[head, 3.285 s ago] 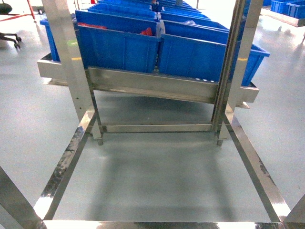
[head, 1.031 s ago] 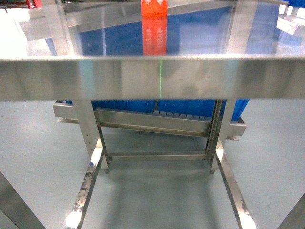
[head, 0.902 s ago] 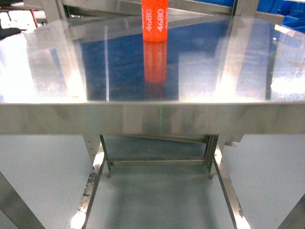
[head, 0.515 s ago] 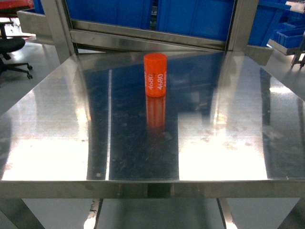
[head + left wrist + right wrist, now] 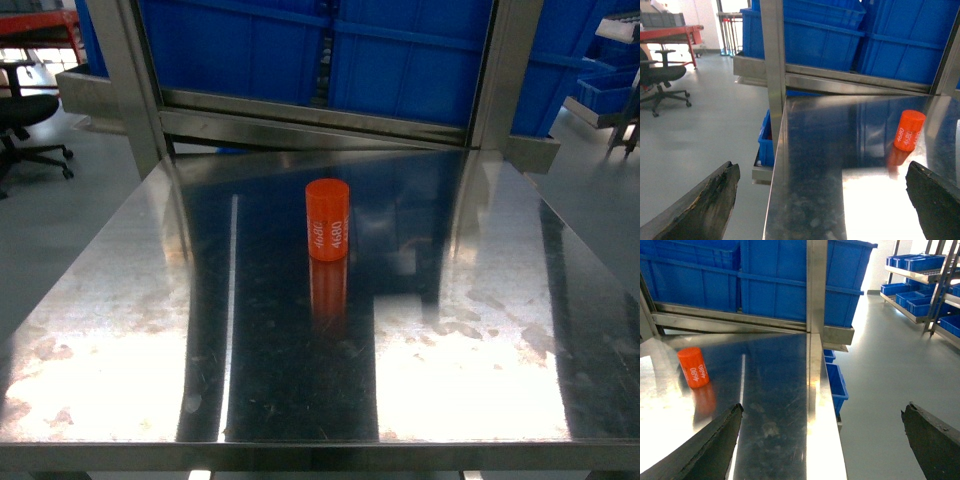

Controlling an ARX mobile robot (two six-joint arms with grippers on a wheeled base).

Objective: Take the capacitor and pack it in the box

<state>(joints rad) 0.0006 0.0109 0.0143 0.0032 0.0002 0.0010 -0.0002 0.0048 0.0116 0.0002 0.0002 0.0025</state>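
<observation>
My left gripper grabs the capacitor by its round orange body (image 5: 327, 222) next, to pack the capacitor into the box.
The capacitor (image 5: 328, 220) is a small orange cylinder marked 4680, standing upright near the middle of the steel table (image 5: 120, 300). In the left wrist view the capacitor (image 5: 909, 130) stands ahead and to the right of my left gripper (image 5: 822, 170), which is open over the table's left edge with nothing between its fingers. My right gripper (image 5: 823, 412) is open over the table's right edge, and the capacitor (image 5: 693, 367) stands ahead to its left. Neither gripper shows in the head view. The box is out of view.
Big blue bins (image 5: 400, 60) sit on a sloped steel rack behind the table, between two steel uprights (image 5: 125, 70). A black office chair (image 5: 662, 75) stands on the floor at left. Shelves of blue bins (image 5: 920, 270) line the aisle at right.
The head view has risen from below the table to above its top. The capacitor now shows whole and lower in the frame; it has not moved on the table.
</observation>
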